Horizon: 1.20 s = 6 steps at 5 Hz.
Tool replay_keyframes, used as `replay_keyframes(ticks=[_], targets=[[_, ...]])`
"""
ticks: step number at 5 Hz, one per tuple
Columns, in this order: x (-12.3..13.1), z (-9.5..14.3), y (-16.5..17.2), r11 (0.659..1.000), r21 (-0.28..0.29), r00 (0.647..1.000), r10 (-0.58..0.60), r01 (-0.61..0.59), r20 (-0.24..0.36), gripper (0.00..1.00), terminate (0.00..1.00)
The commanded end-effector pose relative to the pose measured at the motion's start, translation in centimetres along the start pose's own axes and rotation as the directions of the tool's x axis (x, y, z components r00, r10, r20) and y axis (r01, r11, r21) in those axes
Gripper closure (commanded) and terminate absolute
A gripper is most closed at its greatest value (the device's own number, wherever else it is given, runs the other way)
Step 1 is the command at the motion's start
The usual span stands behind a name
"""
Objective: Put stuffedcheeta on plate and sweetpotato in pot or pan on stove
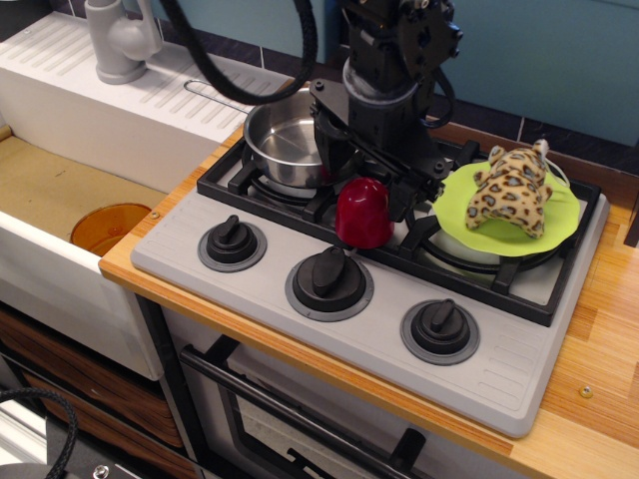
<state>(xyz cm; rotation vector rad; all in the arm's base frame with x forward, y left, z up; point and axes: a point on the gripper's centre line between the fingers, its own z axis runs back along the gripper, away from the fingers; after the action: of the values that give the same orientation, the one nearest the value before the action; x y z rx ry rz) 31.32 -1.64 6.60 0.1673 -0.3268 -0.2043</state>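
My gripper is to put the sweetpotato in the steel pan (285, 140), so it should grab the sweetpotato by its rounded top (364, 190) next.
The stuffedcheeta (512, 192) lies on the lime-green plate (469, 212), which rests on the right burner of the stove (379, 329). The dark-red sweetpotato (362, 215) stands upright on the front of the grate between the burners. The steel pan (285, 140) sits empty on the back left burner, its wire handle pointing left. My gripper (365, 193) hangs open just behind and above the sweetpotato, one finger on each side of it. I cannot tell whether the fingers touch it.
Three black knobs (328, 277) line the stove's front. A white sink unit with a grey tap (120, 40) is at the left, with an orange-brown disc (108, 228) in the basin. The wooden counter edge (599, 359) runs along the right.
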Motion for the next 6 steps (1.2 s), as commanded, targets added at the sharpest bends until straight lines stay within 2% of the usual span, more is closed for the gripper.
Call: replay_keyframes(ticks=[1, 3, 4, 5, 6], targets=[[0.0, -1.3, -0.5, 1.0, -0.007, 0.998, 0.02, -0.02, 0.051, 0.0, 0.0], [-0.9, -2.6, -1.5, 0.999, -0.019, 0.997, 0.051, -0.05, 0.05, 0.0, 0.0], [-0.7, -1.8, -2.0, 0.998, -0.012, 0.998, 0.064, -0.063, 0.016, 1.0, 0.0], [-0.5, -0.7, -1.8, 0.998, -0.009, 0.998, 0.058, -0.058, -0.006, 1.0, 0.0], [0.1, 1.6, -1.2, 0.999, 0.0, 0.998, 0.044, -0.044, -0.039, 1.0, 0.0]])
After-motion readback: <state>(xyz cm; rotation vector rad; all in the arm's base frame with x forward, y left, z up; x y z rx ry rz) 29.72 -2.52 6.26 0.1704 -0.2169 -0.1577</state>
